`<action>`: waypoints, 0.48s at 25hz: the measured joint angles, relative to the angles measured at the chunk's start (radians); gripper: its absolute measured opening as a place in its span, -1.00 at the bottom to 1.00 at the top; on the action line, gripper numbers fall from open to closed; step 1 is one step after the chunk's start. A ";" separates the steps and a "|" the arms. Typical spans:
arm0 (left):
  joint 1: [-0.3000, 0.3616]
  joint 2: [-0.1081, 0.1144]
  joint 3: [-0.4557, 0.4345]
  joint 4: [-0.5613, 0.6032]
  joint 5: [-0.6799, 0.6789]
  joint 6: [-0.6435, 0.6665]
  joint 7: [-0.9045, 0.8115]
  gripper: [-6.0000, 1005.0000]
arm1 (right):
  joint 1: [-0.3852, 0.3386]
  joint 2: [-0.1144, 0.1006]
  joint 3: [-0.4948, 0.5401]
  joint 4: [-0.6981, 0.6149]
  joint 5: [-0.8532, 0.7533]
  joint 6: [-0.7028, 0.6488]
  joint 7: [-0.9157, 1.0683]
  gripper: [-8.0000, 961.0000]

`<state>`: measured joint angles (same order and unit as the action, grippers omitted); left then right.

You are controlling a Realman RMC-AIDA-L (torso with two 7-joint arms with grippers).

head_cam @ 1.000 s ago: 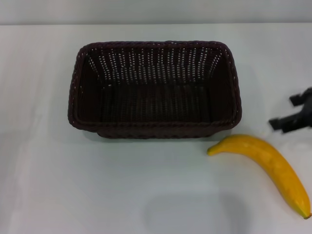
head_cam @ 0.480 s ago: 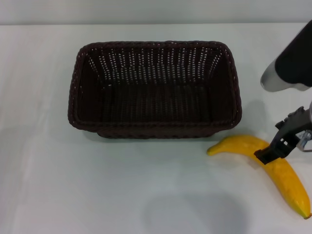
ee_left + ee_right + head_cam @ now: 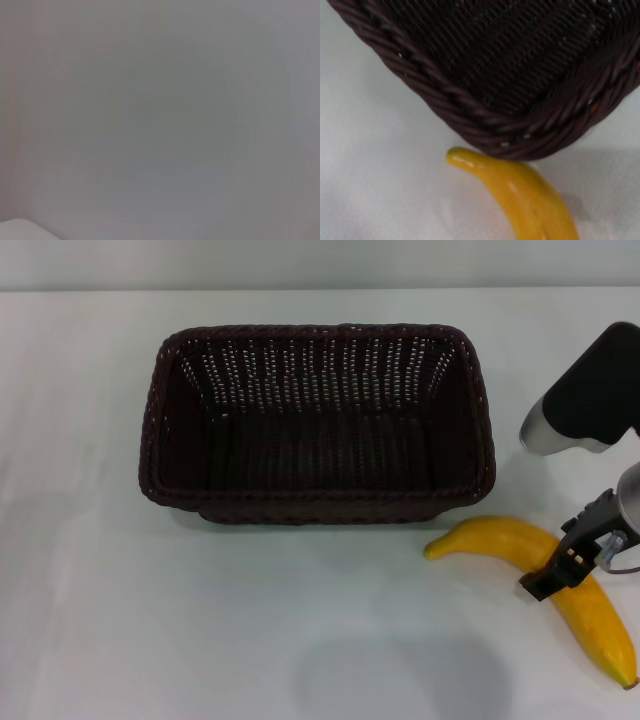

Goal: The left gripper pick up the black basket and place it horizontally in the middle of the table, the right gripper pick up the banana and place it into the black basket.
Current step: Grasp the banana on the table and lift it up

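Observation:
The gripper's fingers reach down around the banana's middle [image 3: 572, 596] in the head view, so my right gripper should close on the banana now.
The black basket [image 3: 315, 508] stands lengthwise across the middle of the white table [image 3: 200, 630], open side up and empty. The yellow banana [image 3: 485, 538] lies on the table just off the basket's near right corner. My right gripper [image 3: 560, 565] is down over the banana's middle, open, with one black finger [image 3: 548, 578] across the fruit. The right wrist view shows the basket's corner [image 3: 470, 107] with the banana's end [image 3: 530, 200] close beside it. The left gripper is out of view; its wrist view shows only plain grey.
The right arm's black segment and silver joint [image 3: 560, 430] hang over the table to the right of the basket. The table's far edge [image 3: 320, 290] runs behind the basket.
The right arm came in from the right edge and lowered its gripper onto the banana's middle. Basket and banana have not moved.

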<state>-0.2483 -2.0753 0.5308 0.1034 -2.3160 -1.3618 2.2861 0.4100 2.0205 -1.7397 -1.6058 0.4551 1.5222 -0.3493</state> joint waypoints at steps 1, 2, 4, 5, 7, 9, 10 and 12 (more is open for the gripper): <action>-0.001 0.000 0.000 0.000 0.000 0.000 0.000 0.70 | 0.003 0.000 -0.002 0.012 0.002 -0.003 -0.001 0.78; -0.002 0.000 0.000 -0.001 0.001 0.000 0.000 0.70 | 0.004 0.000 -0.002 0.016 0.003 -0.004 -0.002 0.78; -0.003 0.000 0.000 -0.001 0.001 0.000 0.000 0.70 | 0.008 -0.002 -0.003 0.027 0.011 -0.004 -0.006 0.78; -0.003 0.000 0.001 -0.001 0.001 0.000 -0.001 0.70 | 0.008 -0.002 -0.003 0.029 0.014 -0.004 -0.010 0.78; -0.003 0.000 0.001 -0.001 0.001 0.000 -0.002 0.70 | 0.009 -0.003 -0.003 0.029 0.017 0.000 -0.021 0.66; -0.003 0.000 0.000 -0.002 0.000 0.000 -0.002 0.70 | 0.011 -0.004 -0.002 0.028 0.020 0.008 -0.027 0.54; -0.004 0.000 0.000 -0.002 0.000 0.000 -0.002 0.70 | 0.013 -0.005 -0.002 0.028 0.021 0.011 -0.029 0.48; -0.007 0.000 0.000 -0.002 0.000 0.000 -0.003 0.70 | 0.016 -0.006 0.001 0.029 0.022 0.021 -0.038 0.33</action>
<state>-0.2549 -2.0753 0.5307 0.1012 -2.3159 -1.3622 2.2832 0.4257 2.0144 -1.7389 -1.5773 0.4775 1.5428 -0.3873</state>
